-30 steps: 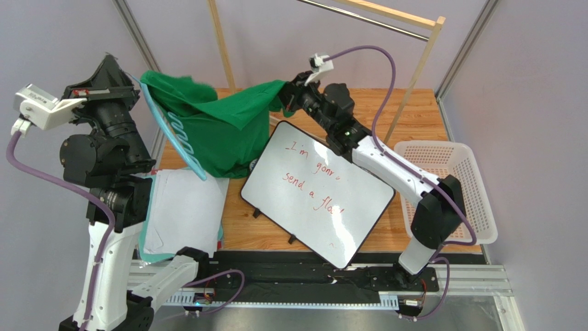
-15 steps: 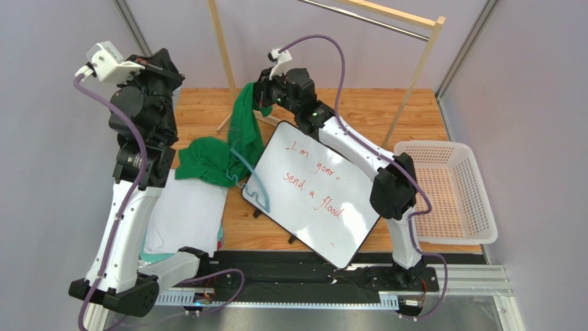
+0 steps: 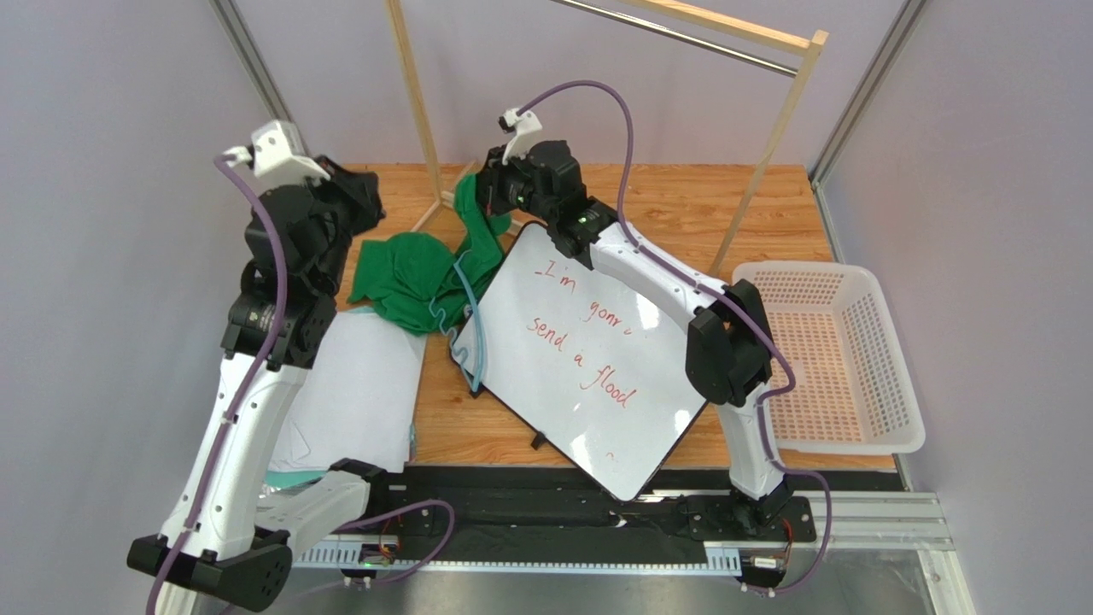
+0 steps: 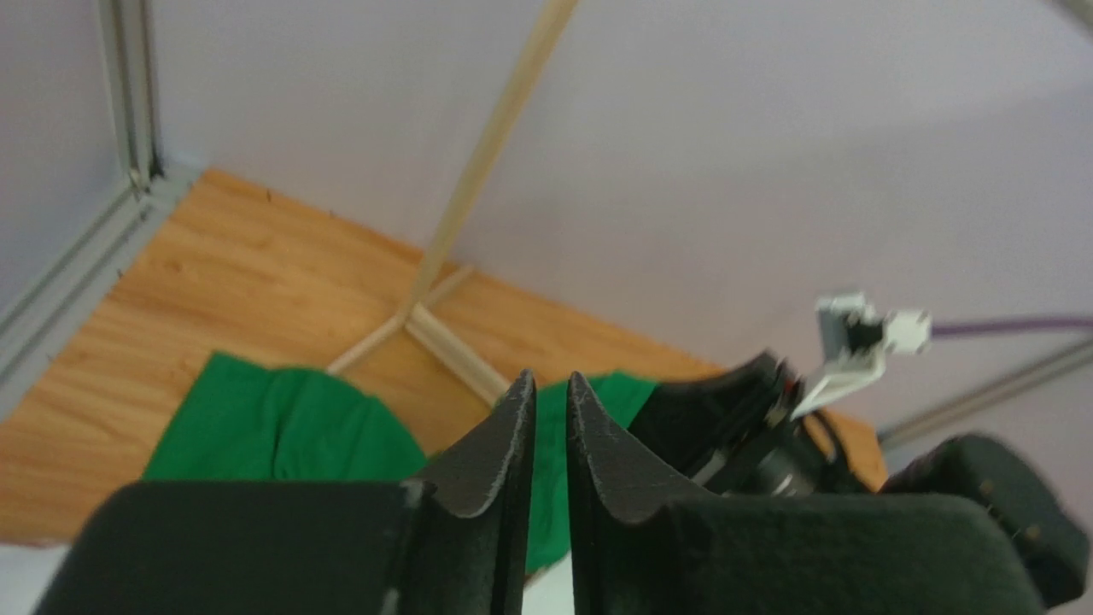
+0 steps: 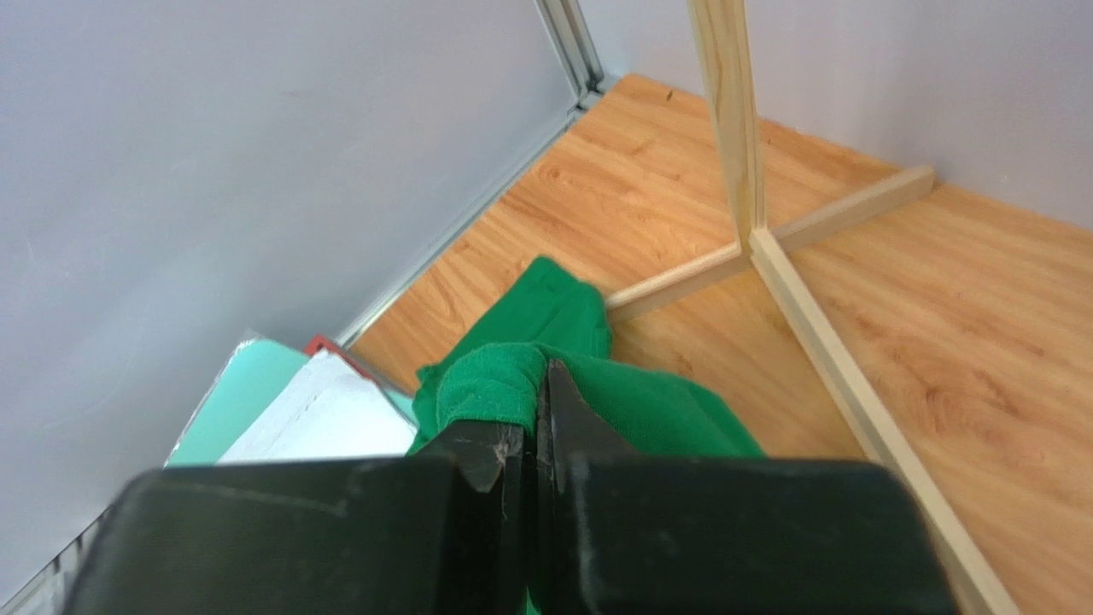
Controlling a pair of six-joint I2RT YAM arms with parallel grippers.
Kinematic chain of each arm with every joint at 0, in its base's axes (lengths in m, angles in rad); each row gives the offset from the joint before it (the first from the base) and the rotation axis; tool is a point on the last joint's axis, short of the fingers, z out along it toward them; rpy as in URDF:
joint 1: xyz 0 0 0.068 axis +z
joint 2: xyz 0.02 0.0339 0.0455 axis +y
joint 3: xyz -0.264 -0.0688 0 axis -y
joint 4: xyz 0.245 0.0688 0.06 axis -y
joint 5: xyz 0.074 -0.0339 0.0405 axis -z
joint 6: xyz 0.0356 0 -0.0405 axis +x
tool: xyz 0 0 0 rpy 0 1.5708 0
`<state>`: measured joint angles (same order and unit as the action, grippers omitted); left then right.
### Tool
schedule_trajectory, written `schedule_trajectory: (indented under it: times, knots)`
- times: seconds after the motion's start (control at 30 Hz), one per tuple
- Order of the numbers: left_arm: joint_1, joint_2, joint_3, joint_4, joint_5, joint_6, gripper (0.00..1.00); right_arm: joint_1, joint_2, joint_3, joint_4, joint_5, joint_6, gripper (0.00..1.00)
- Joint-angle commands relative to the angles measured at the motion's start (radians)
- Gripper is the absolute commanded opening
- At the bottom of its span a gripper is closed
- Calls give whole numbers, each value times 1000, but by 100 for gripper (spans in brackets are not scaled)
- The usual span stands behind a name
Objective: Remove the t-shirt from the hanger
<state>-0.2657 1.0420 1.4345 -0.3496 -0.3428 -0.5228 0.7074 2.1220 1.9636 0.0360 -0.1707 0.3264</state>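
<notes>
My left gripper should next take hold of the teal hanger by its arm outside the t-shirt. The t-shirt will then stay free to remove.
The dark green t-shirt lies crumpled on the wooden table left of the whiteboard. One end rises to my right gripper, which is shut on a bunched fold of the t-shirt at its fingertips. The thin teal hanger lies loose, reaching from the shirt onto the whiteboard's left edge. My left gripper hangs above the shirt's left part. Its jaws stand a narrow gap apart in the left wrist view, nothing between them, with green t-shirt below.
A tilted whiteboard with red writing fills the table's middle. A white basket stands at the right. White and teal papers lie at the left. The wooden rack's post and its foot stand just behind the shirt.
The hanger left my left gripper and dropped onto the shirt and whiteboard edge. The shirt sank to the table. My left arm swung right, its jaws parting slightly; the right gripper moved left with the cloth.
</notes>
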Motion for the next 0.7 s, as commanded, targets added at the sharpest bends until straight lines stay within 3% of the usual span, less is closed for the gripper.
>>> schedule_trajectory:
  times: [0.0, 0.17, 0.27, 0.5, 0.67]
  knots:
    - [29, -40, -226, -118, 255, -85, 22, 3, -138, -86, 117, -23, 48, 0]
    - [89, 65, -393, 41, 667, -149, 29, 3, -194, -124, 122, -13, 51, 0]
    - [100, 189, -431, 144, 813, -169, 34, 3, -194, -121, 113, -21, 60, 0]
    - [100, 326, -512, 319, 831, -212, 42, 3, -192, -124, 108, -32, 77, 0]
    - [98, 253, -615, 388, 800, -237, 42, 3, -198, -127, 107, -27, 65, 0]
